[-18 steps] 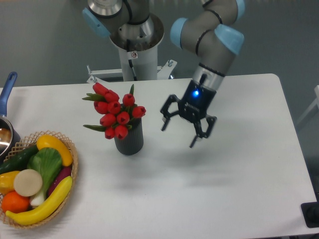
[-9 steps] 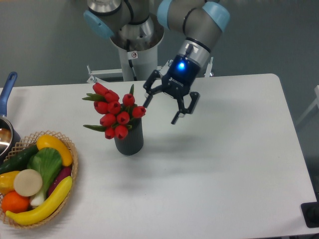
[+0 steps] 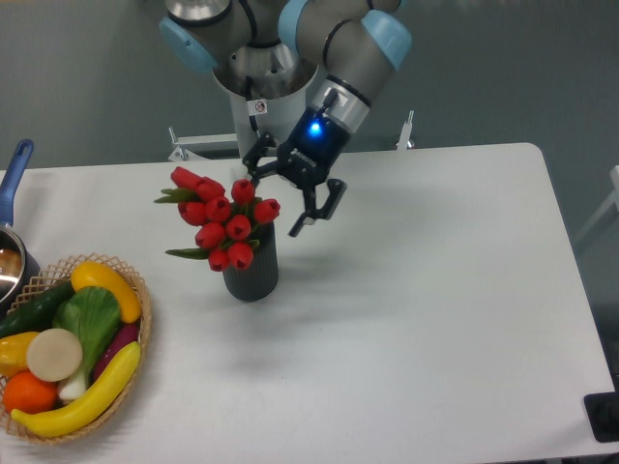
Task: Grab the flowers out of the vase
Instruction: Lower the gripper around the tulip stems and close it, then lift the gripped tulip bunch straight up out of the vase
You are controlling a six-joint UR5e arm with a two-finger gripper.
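The gripper grabs the flowers by their stems next and lifts them out of the dark grey vase.
The flowers, a tight bunch of red tulip buds with green leaves, stand in the dark grey ribbed vase on the white table, left of centre. My gripper is open at the bunch's upper right edge, tilted down to the left. One finger is behind the top buds and the other finger is to the right of the bunch. I cannot tell whether the fingers touch the buds. The stems are hidden inside the vase.
A wicker basket of toy fruit and vegetables sits at the front left. A pot with a blue handle is at the left edge. The robot's white base stands at the table's back edge, behind the vase.
The gripper has moved left and up-table from the right of the vase to the bunch's upper right edge, staying open. The bunch has leaned slightly to the left.
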